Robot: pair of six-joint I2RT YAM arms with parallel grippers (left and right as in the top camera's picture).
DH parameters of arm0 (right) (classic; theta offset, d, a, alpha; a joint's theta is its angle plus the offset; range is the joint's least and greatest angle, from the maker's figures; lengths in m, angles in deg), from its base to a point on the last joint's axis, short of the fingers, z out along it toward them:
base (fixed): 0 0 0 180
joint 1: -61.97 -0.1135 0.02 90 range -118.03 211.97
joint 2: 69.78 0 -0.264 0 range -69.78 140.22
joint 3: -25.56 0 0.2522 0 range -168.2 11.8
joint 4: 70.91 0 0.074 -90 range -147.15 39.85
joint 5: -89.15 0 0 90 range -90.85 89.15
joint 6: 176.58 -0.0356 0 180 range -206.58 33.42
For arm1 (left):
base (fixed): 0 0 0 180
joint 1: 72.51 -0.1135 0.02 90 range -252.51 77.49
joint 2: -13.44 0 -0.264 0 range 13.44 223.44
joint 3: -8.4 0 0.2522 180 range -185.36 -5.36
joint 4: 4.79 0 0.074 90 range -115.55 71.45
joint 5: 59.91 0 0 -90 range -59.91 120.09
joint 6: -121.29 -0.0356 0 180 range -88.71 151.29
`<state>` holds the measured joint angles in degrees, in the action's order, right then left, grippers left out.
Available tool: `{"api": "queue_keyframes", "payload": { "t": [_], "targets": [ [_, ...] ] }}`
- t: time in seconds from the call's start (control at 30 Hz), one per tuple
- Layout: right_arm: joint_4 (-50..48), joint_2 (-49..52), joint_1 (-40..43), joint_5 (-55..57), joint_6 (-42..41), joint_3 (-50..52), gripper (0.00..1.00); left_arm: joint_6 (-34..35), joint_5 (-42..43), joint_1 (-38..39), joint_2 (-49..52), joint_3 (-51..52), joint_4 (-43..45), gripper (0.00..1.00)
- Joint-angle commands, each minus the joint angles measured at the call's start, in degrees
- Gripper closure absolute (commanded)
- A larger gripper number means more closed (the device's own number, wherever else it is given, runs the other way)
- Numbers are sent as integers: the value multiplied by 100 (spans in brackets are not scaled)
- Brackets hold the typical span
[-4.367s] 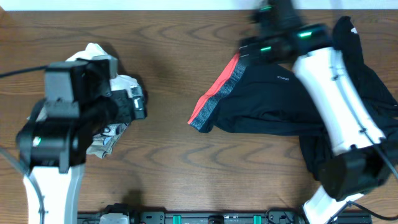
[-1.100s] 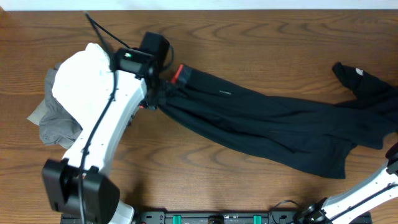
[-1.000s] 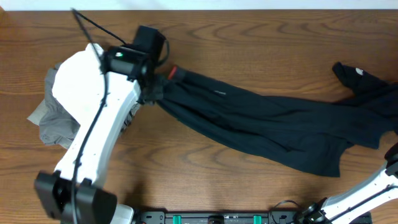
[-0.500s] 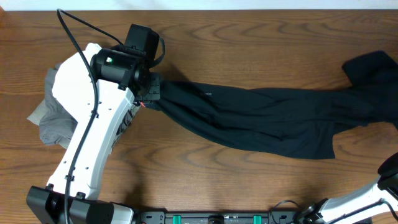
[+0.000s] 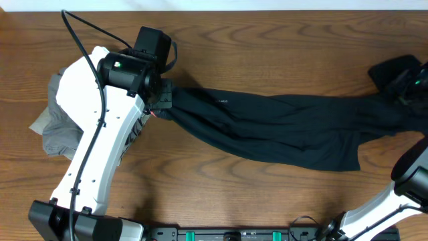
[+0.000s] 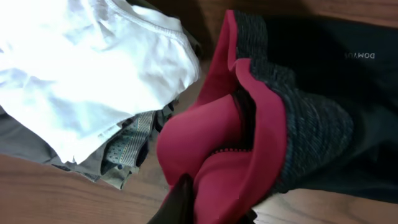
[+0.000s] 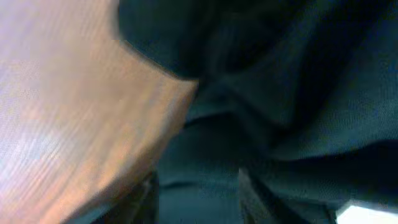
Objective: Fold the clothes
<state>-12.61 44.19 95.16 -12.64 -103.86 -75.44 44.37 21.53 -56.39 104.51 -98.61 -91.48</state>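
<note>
I need to release the trousers from my left gripper, as the grey waistband (image 6: 308,124) reaches from my fingers down to the wooden tabletop beside the pile.
The long black trousers (image 5: 281,130) lie stretched across the table from left to far right. My left gripper (image 5: 162,98) is shut on their waistband end. In the left wrist view the red inside (image 6: 211,143) bunches between my left gripper (image 6: 211,211), with the grey waistband (image 6: 308,124) beside it and a small white logo (image 6: 360,56) on the black cloth. My right gripper (image 5: 401,75) is over the leg ends at the far right. In the blurred right wrist view, my right gripper (image 7: 199,199) has its fingers apart with black fabric (image 7: 280,93) between them.
A pile of other clothes sits under the left arm: a white garment (image 5: 73,80) on top of a grey one (image 5: 57,137), with a patterned piece (image 6: 124,149) showing at its edge. Bare wooden table (image 5: 234,194) runs in front of the trousers.
The left gripper drew the waistband a little up and left, then held still. The trouser legs pulled straighter. The right gripper has come into view over the leg ends at the far right.
</note>
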Motion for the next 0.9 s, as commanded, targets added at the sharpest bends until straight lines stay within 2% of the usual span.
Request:
{"api": "queue_keyframes", "payload": {
  "t": [0.0,0.3,0.5,0.6,0.7,0.87],
  "targets": [
    [-538,-42,177,487,-595,472,78,-57,-111,-46,-11,-85,-28,90],
    [-1123,17,734,1045,-780,1110,88,-57,-111,-46,-11,-85,-13,89],
    [-1314,463,1043,1134,-907,1381,93,-55,-111,-46,-11,-85,-17,89],
    [-1283,632,1196,1541,-905,1379,99,-57,-111,-46,-11,-85,-35,89],
    [-1132,555,1484,1974,-905,1226,99,-57,-111,-46,-11,-85,-35,89],
    [-619,267,2151,1998,-901,387,99,-57,-111,-46,-11,-85,-35,89]
  ]
}}
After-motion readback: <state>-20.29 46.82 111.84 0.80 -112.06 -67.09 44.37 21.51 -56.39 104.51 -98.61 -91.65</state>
